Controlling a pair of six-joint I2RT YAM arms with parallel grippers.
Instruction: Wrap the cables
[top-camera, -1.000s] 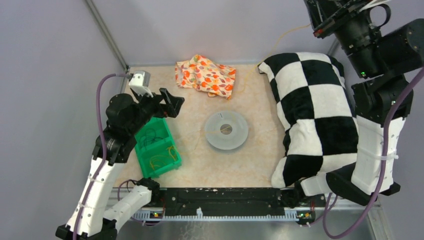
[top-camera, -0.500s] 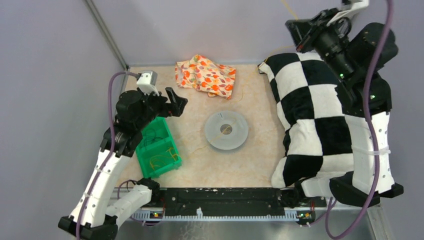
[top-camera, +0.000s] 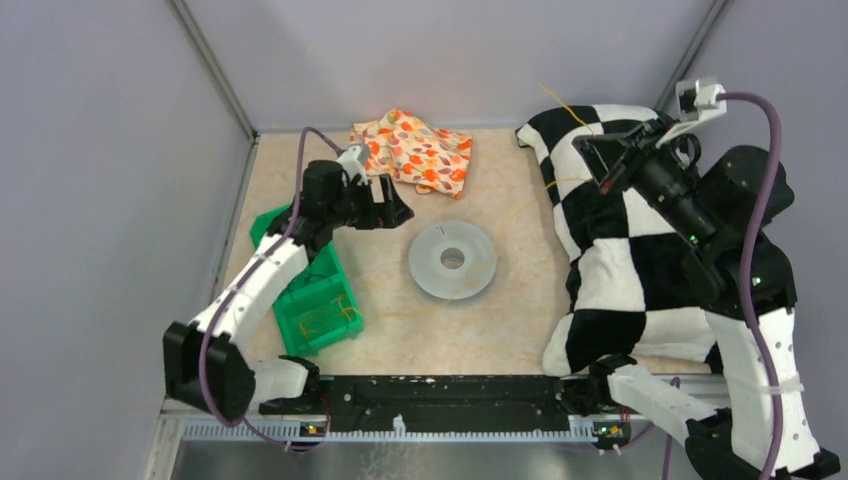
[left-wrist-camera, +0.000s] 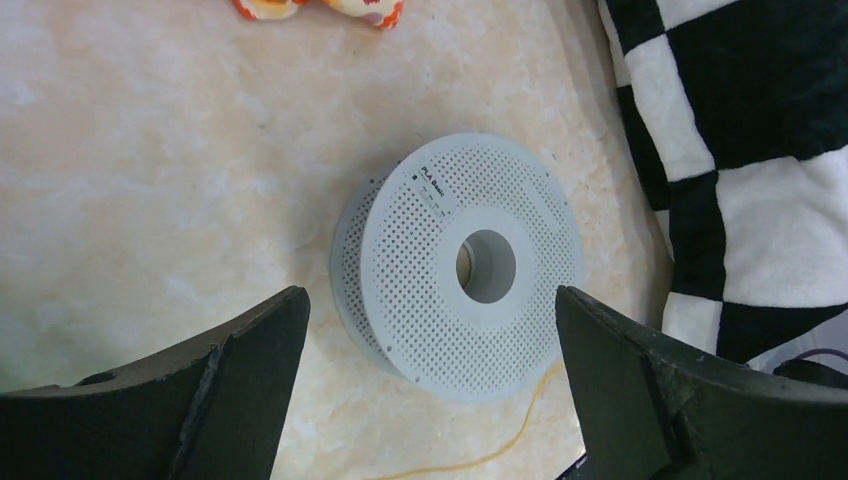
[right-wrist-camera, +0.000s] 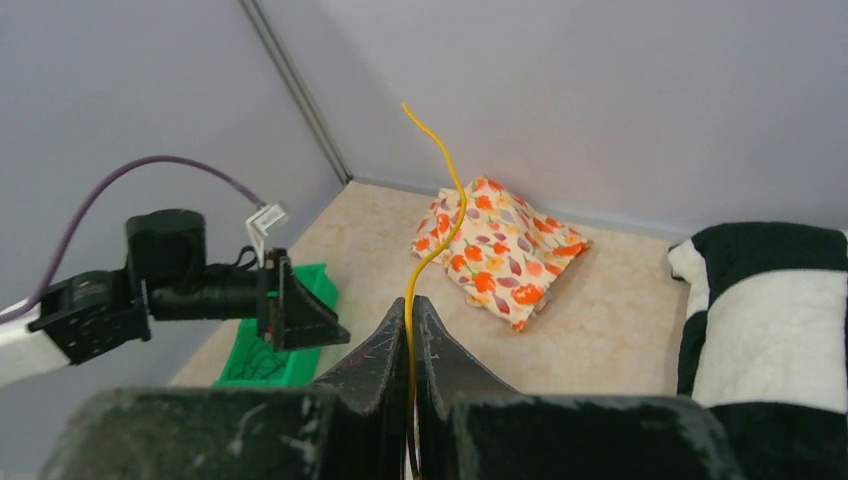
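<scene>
I should grab the grey spool with my left gripper by the edge of one thin rim (top-camera: 412, 254) (left-wrist-camera: 366, 250). The spool's middle part then stays free for the cable.
The grey perforated spool (top-camera: 452, 260) lies flat mid-table. My left gripper (top-camera: 385, 205) hovers open just left of it; in the left wrist view the spool (left-wrist-camera: 420, 290) shows between the wide-apart fingers (left-wrist-camera: 250, 370), untouched. A thin yellow cable (left-wrist-camera: 520, 435) curls on the table beside the spool. Over the checkered cushion, my right gripper (top-camera: 597, 155) is shut on a yellow cable (top-camera: 558, 100). That cable's (right-wrist-camera: 440, 160) free end sticks up past the closed tips (right-wrist-camera: 410, 305). From the grip, the strand trails down toward the spool.
A green bin (top-camera: 315, 310) holding more thin wires sits at the left, under the left arm. A floral cloth (top-camera: 410, 150) lies at the back. The big black-and-white checkered cushion (top-camera: 640, 270) fills the right side. Purple arm cords hang by both arms.
My left arm has reached right from over the green bin to the spool's left side, still open. My right arm has come down and leftward with the yellow cable in its grip.
</scene>
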